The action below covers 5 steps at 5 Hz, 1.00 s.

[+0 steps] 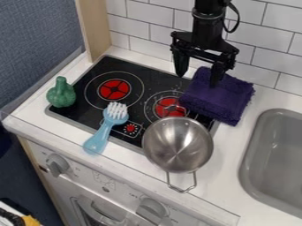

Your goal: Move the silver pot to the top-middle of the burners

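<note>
The silver pot (177, 144) needs to go to the top-middle of the burners. My gripper should grab the pot by its rim next.
The black gripper (198, 76) hangs over the back right of the cooktop, beside the purple cloth, its two fingers spread apart with nothing held between them. The silver pot (177, 144) sits at the front right corner of the black cooktop (82, 110), partly over the white counter, its wire handle pointing to the front. The pot is in front of the gripper and apart from it. Two red burners are visible, the left burner (114, 89) and the right burner (170, 107); the pot's rim is close to the right one.
A folded purple cloth (221, 97) lies over the cooktop's back right corner. A blue brush (106, 128) with white bristles lies across the front edge. A green squash-like object (61, 93) stands at the left edge. The grey sink (277, 154) is at the right, and a tiled wall (144, 28) stands behind.
</note>
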Each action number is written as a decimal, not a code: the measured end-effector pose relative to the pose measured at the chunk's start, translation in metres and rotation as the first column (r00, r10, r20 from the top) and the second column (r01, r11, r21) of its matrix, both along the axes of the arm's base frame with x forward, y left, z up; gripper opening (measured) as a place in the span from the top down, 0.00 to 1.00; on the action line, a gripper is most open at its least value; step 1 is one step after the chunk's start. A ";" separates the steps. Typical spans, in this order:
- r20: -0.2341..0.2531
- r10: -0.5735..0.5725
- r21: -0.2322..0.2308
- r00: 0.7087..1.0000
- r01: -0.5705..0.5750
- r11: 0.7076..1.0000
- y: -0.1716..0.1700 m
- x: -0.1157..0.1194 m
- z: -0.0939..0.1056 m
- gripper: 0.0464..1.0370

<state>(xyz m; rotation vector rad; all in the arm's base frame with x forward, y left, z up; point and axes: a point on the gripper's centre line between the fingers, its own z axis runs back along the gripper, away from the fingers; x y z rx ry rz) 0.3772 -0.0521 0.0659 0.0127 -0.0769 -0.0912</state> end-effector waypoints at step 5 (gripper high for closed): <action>-0.048 -0.169 -0.103 0.984 0.163 0.981 -0.040 -0.089 -0.019 0.04</action>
